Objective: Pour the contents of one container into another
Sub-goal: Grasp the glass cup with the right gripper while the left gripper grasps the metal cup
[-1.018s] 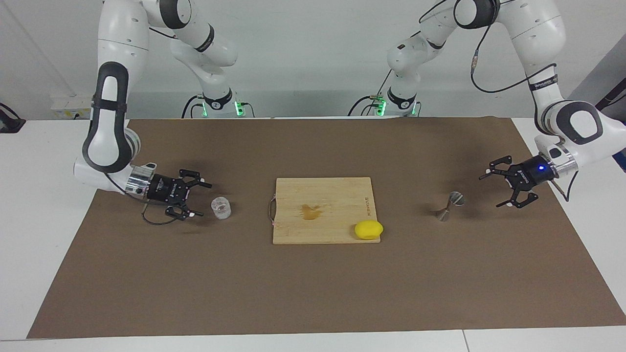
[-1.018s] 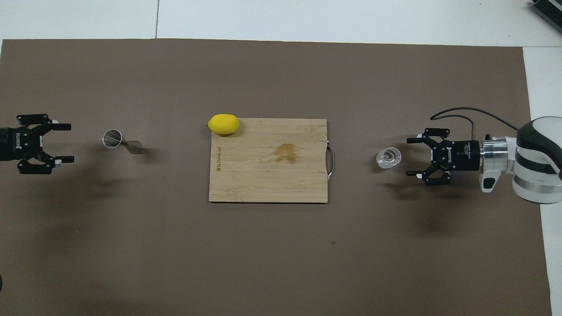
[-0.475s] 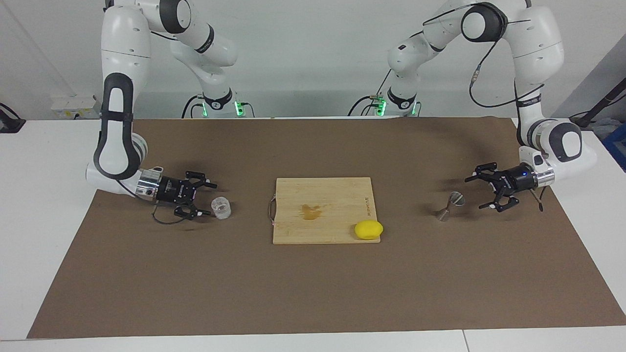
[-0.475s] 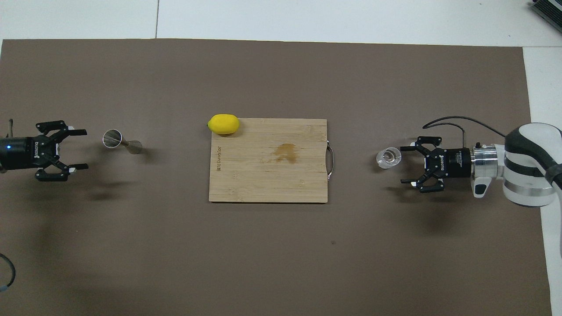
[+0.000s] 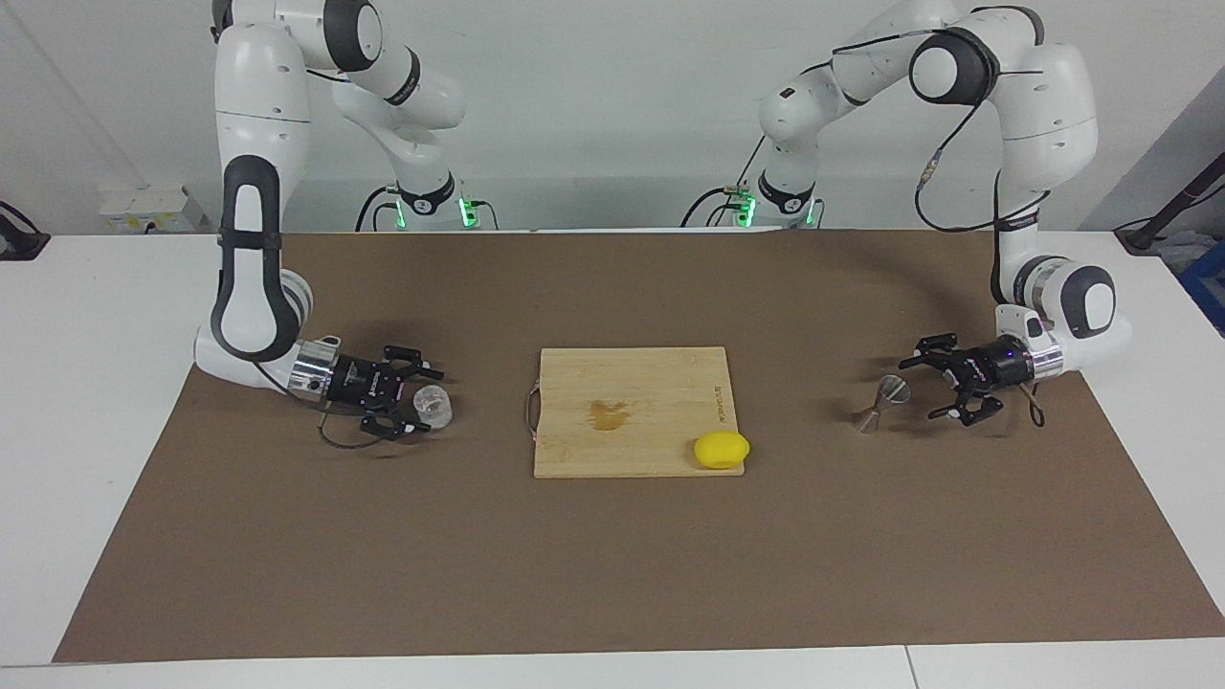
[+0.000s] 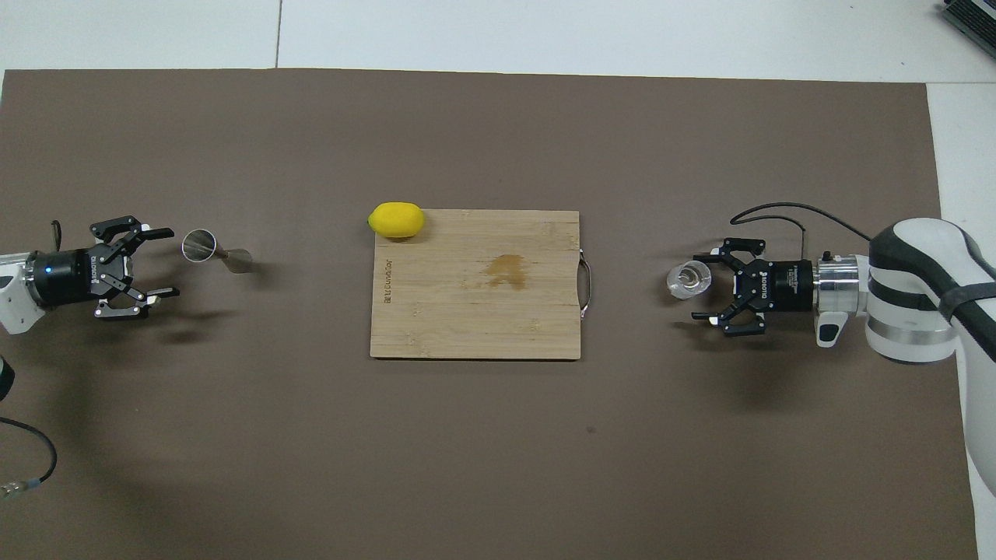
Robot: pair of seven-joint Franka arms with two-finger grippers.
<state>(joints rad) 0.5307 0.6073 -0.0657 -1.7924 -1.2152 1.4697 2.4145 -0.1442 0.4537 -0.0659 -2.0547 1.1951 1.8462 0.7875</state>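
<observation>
My left gripper's fingers stop short of the metal jigger (image 5: 880,404), and brown mat shows between them and the jigger. My left gripper should move toward the jigger before it closes on it.
The clear glass tumbler (image 5: 435,410) stands on the brown mat toward the right arm's end of the table; it also shows in the overhead view (image 6: 689,280). My right gripper (image 5: 424,401) (image 6: 698,285) is low over the mat, open, its fingertips on either side of the glass and not closed on it. The metal jigger (image 5: 880,404) (image 6: 214,251) stands toward the left arm's end. My left gripper (image 5: 919,389) (image 6: 173,261) is open and empty, low, a short gap from the jigger.
A wooden cutting board (image 5: 660,383) (image 6: 467,327) with a brown stain lies mid-table between the two containers. A yellow lemon (image 5: 721,450) (image 6: 397,219) sits at its corner farther from the robots, toward the left arm's end.
Both grippers have moved inward and lowered. The right gripper has closed the gap to the glass and now brackets it. The left gripper has come closer to the jigger. Both stay open.
</observation>
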